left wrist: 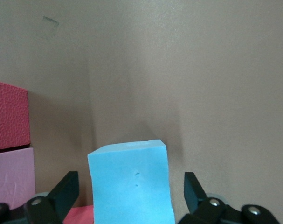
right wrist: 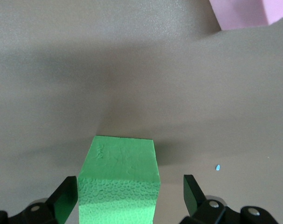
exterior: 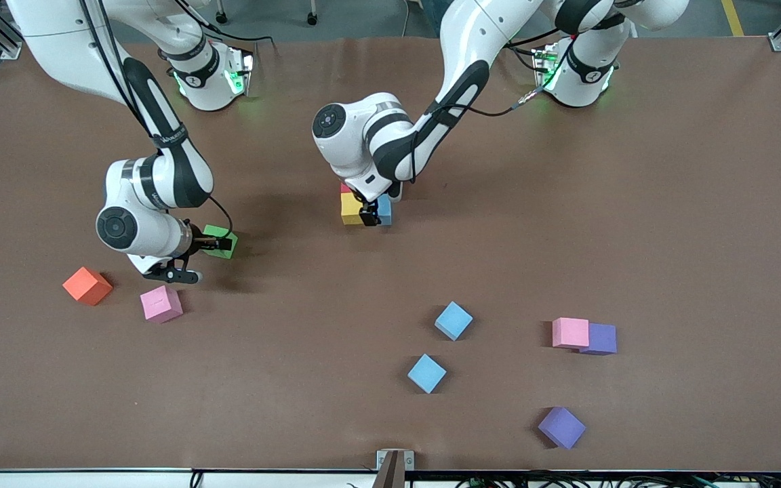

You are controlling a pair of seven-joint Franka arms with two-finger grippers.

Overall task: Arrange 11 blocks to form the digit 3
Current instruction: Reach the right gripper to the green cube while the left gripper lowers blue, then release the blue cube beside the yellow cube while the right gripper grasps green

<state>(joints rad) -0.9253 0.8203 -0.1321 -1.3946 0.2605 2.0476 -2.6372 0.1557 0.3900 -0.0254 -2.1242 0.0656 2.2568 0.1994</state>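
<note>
The green block is between my fingers, and they are lower than its top edge (right wrist: 119,180). My right gripper should close on it now, as it would hold the block.
My left gripper (exterior: 370,215) stands open around a light blue block (left wrist: 131,184), with a gap on each side. That block (exterior: 385,210) sits against a yellow block (exterior: 350,207) and a red one (exterior: 345,188) mid-table. The left wrist view also shows a red block (left wrist: 8,114) and a pink block (left wrist: 13,175) beside it. My right gripper (exterior: 217,244) is open around a green block (right wrist: 120,184), not touching it; the green block (exterior: 222,241) lies toward the right arm's end of the table.
Loose cubes lie nearer the front camera: an orange cube (exterior: 87,285), a pink block (exterior: 161,303), two light blue ones (exterior: 453,320) (exterior: 426,373), a pink (exterior: 570,333) touching a purple (exterior: 601,339), and another purple (exterior: 561,427).
</note>
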